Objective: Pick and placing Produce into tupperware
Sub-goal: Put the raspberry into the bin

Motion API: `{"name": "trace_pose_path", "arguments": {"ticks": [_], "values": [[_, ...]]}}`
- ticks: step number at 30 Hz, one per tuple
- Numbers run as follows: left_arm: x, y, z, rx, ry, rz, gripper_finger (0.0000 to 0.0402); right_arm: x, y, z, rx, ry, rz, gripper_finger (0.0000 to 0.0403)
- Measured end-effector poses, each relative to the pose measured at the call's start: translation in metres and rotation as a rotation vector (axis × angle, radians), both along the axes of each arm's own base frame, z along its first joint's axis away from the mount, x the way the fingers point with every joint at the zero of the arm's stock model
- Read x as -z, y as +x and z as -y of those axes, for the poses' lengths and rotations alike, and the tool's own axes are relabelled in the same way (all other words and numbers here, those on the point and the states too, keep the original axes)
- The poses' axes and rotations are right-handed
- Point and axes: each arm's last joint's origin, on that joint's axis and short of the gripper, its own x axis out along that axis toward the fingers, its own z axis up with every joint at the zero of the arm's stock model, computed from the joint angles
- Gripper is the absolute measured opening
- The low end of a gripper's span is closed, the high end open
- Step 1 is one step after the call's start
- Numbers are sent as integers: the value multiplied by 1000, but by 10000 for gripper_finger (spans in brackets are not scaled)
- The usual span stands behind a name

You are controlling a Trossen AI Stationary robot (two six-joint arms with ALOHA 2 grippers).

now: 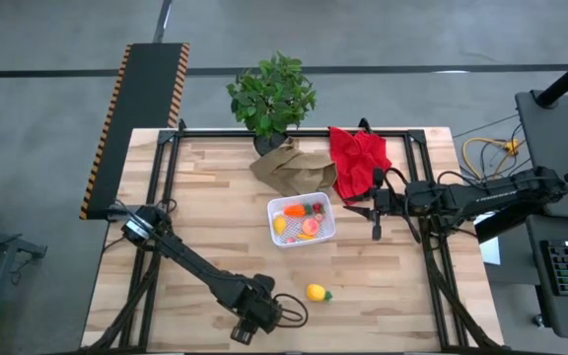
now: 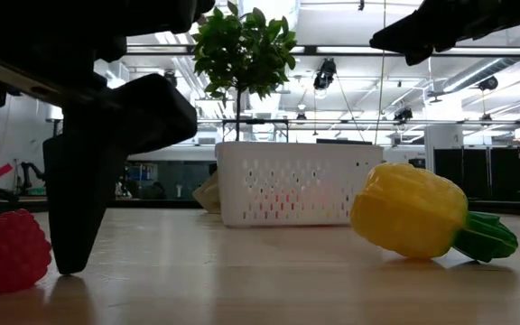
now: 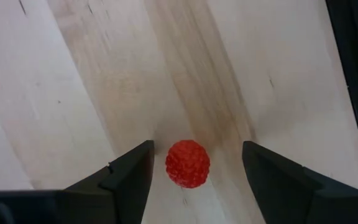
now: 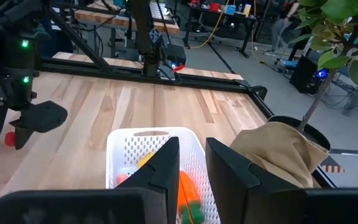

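Observation:
Next, my left gripper takes the raspberry by its round sides and places it with the other produce in the white tupperware.
A red raspberry-like piece of produce lies on the table between the fingers of my open left gripper, near the table's near edge. The fingers stand on either side of it, apart from it. A yellow, green-tipped piece lies on the table just right of that gripper. The white tupperware stands mid-table and holds several orange, pink and yellow pieces. My right gripper hovers right of the tupperware with its fingers a narrow gap apart, holding nothing.
A crumpled brown cloth, a potted plant and a red cloth sit at the table's far side, behind the tupperware. Bare wood lies to the left of the tupperware and between it and the yellow piece.

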Motion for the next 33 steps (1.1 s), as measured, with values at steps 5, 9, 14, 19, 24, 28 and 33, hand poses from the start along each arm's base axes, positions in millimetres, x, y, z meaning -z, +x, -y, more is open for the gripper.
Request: {"name": "trace_pose_path", "arguments": {"ticks": [5,9,14,19,24,28,33], "values": [[3,0,-3,-2,15,7,195,0,0,0,0,0,1,70],[5,-1,-4,-3,18,7,162,0,0,0,0,0,0,70],[7,-2,-6,-5,21,10,118,0,0,0,0,0,1,70],[8,-2,-7,-10,22,8,82,0,0,0,0,0,0,70],[8,-3,-7,-9,21,7,75,0,0,0,0,0,0,70],[4,-4,-8,-10,19,5,78,0,0,0,0,0,0,70],[-11,-6,-13,-24,34,26,79,0,0,0,0,0,1,70]]}}
